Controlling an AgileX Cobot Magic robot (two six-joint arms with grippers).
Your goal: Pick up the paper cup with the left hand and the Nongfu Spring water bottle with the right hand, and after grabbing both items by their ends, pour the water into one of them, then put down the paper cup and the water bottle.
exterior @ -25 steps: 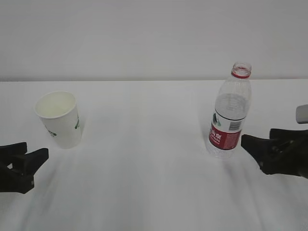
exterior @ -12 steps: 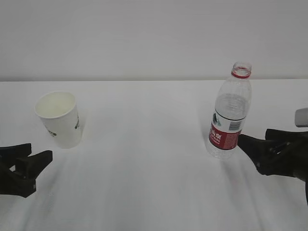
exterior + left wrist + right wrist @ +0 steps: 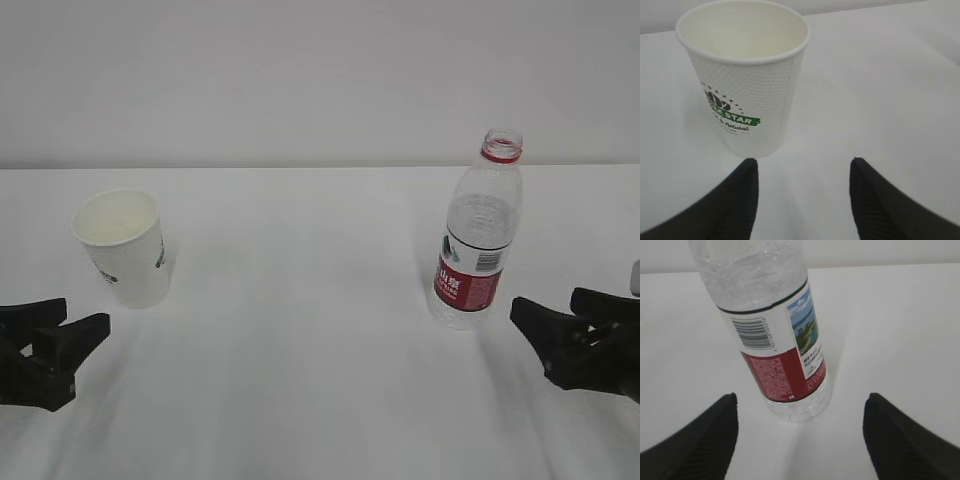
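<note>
Next, my right gripper grips the tall, capless bottle by its labelled lower part [image 3: 470, 268] to keep it upright, since water [image 3: 482, 218] stands above the label.
The white paper cup [image 3: 125, 245] stands upright at the left, and its green print faces my left wrist view [image 3: 745, 85]. My left gripper [image 3: 86, 312] [image 3: 802, 161] is open just short of the cup's base, touching nothing. At the right the capless Nongfu Spring water bottle [image 3: 480, 235] [image 3: 770, 325] stands upright, with a red neck ring and a red label. My right gripper [image 3: 543, 300] [image 3: 800, 396] is open, close to the bottle's base but apart from it. I cannot make out any water in the cup, which looks plain white inside.
Both things stand on a white table [image 3: 300, 300] that runs back to a white wall [image 3: 300, 80]. A wide bare stretch of table lies between the cup and the bottle.
My right gripper has drawn back a little to the right and down, away from the bottle. The left gripper crept slightly toward the cup, then held. Cup and bottle have not moved.
</note>
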